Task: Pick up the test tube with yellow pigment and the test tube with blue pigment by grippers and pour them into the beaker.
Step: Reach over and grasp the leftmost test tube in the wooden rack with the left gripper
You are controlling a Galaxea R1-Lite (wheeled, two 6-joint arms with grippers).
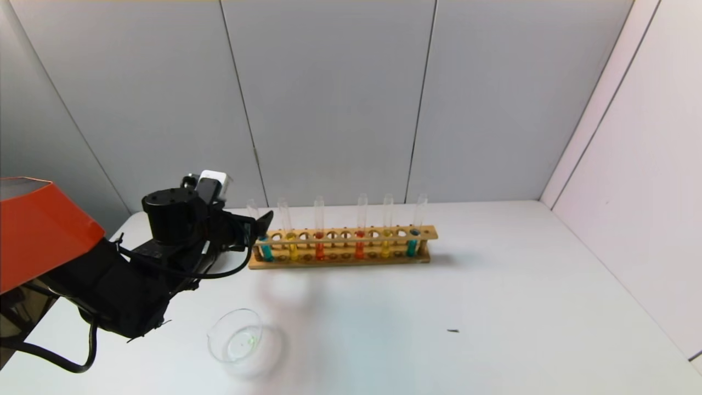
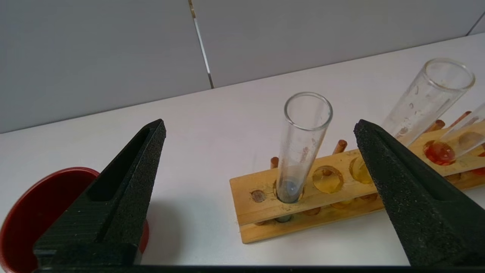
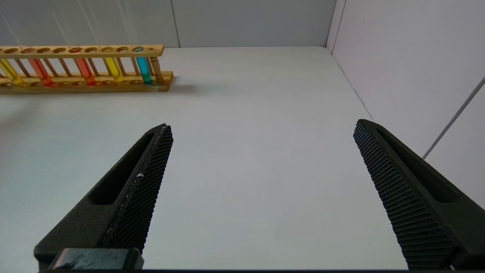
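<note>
My left gripper next needs to pour from the blue-liquid test tube, so it should grab the tube by its clear upper part [image 1: 253, 209] [image 2: 305, 129]. The wooden rack closes around the tube's lower half.
A wooden rack [image 1: 340, 258] holds several tubes. The blue-liquid test tube [image 1: 265, 251] stands at its left end, upright. My left gripper [image 1: 255, 227] is open at that end. In the left wrist view the blue tube [image 2: 303, 144] stands between the spread jaws of the left gripper [image 2: 260, 123], untouched. One yellow-liquid tube [image 1: 292, 249] is second from the left, another [image 1: 385, 247] is towards the right; I cannot tell which is the task's. The clear beaker [image 1: 236, 334] sits at the front left. My right gripper [image 3: 262, 123] is open and empty above bare table, out of the head view.
Two orange-liquid tubes [image 1: 320, 249] [image 1: 359, 247] and a greener teal tube [image 1: 411, 247] also stand in the rack. A dark red cup [image 2: 22, 212] sits left of the rack, hidden by my arm in the head view. Grey walls close the back and right.
</note>
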